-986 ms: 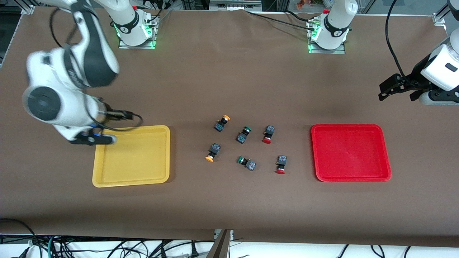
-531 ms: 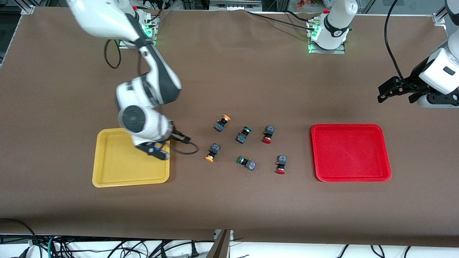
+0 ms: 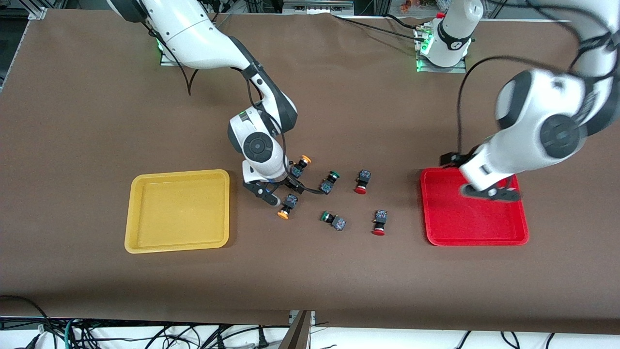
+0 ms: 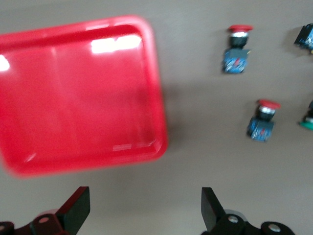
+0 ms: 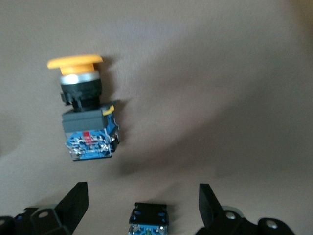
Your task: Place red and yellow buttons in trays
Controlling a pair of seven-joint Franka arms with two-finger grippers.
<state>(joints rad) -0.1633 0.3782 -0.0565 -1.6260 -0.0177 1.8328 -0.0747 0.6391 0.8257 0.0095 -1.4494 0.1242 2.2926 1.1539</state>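
Observation:
My right gripper should go about 4 cm across, toward the yellow button nearer my base, and about 2 cm lower, before it closes on that button's blue body, since its fingers are still above the blue body in the right wrist view.
Two yellow buttons and two red buttons lie on the brown table between the yellow tray and the red tray. My right gripper is open and empty, low beside the yellow button nearer the camera. In the right wrist view a yellow button lies ahead of the open gripper, and another button's body shows between the fingers, its cap hidden. My left gripper is open over the red tray. The left wrist view shows its gripper, the red tray and both red buttons.
Two green-capped buttons lie among the others, between the yellow pair and the red pair. Both trays hold nothing. The arm bases stand at the table's edge farthest from the camera.
My right arm swung from over the yellow tray to the yellow buttons. My left arm came from the table's end to over the red tray. No button has moved.

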